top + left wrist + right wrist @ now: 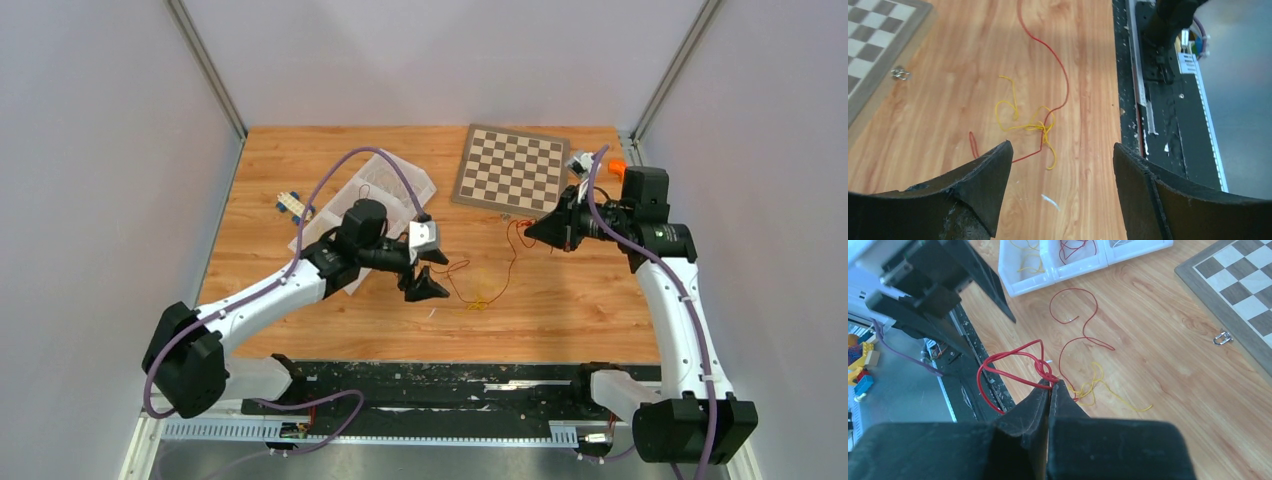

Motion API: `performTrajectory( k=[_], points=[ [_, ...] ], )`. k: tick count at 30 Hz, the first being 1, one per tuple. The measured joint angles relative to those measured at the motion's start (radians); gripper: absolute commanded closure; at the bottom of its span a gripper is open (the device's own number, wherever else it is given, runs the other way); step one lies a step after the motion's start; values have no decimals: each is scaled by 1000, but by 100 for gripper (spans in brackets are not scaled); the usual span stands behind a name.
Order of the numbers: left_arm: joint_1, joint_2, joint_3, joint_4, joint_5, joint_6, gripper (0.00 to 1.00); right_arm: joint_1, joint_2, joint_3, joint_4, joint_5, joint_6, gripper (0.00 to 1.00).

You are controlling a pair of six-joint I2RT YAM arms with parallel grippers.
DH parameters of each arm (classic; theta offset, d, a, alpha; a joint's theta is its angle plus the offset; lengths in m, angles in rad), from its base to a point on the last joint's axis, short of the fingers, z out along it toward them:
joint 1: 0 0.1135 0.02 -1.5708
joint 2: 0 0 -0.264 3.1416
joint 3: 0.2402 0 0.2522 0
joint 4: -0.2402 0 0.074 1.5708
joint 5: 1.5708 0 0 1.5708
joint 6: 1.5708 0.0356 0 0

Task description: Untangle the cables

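Observation:
I will grab the thin yellow cable by the single loop near its loose end with my left gripper next, so the red cable [510, 262] stays free to slide out.
A thin red cable [510, 262] runs from my right gripper [527, 228] down to a small yellow cable tangle [478, 301] on the wooden table. My right gripper [1052, 384] is shut on the red cable [1013, 358], holding its looped end above the table. The yellow cable [1098, 385] lies below, with the red one crossing it. My left gripper [428, 272] is open and empty, hovering left of the tangle. In the left wrist view the yellow tangle [1030, 126] and red cable [1060, 75] lie just beyond my open left gripper [1062, 150].
A white compartment tray [395, 185] holding more thin wires stands behind the left arm, also in the right wrist view [1063, 265]. A chessboard [512, 168] lies at the back, with a small metal ring [899, 74] by its edge. Toy blocks [292, 204] lie far left.

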Motion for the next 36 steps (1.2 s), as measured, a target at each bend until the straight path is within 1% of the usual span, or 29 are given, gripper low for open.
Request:
performTrajectory(
  k=[5,11,16,17,19,22,26,28,29,30,32,34,36],
  points=[
    [-100,60,-19,13,-57,122,25,8,-23,-39,24,21,42,100],
    [-180,249,1,-2,-158,298,27,8,-30,-78,38,87,62,100],
    [-211,365,30,-27,-255,447,27,8,-64,-97,42,132,68,100],
    [-213,380,39,-32,-271,475,29,8,-73,-100,45,141,69,100],
    [-214,397,53,-37,-288,518,31,8,-88,-110,48,160,73,100],
    [-214,401,56,-33,-285,563,32,8,-98,-125,49,198,81,100],
    [-220,393,49,-10,-258,561,37,8,-99,-153,49,267,87,100],
    [-222,392,49,8,-255,540,38,8,-99,-169,48,296,88,100],
    [-222,392,52,18,-260,521,38,8,-99,-177,48,310,90,100],
    [-222,393,60,24,-268,494,33,8,-100,-185,48,323,90,100],
    [-218,405,95,35,-282,441,27,8,-101,-195,43,343,93,100],
    [-211,428,142,58,-302,382,24,8,-101,-196,42,357,96,100],
    [-207,456,188,81,-328,330,22,8,-105,-196,42,371,98,100]
  ],
)
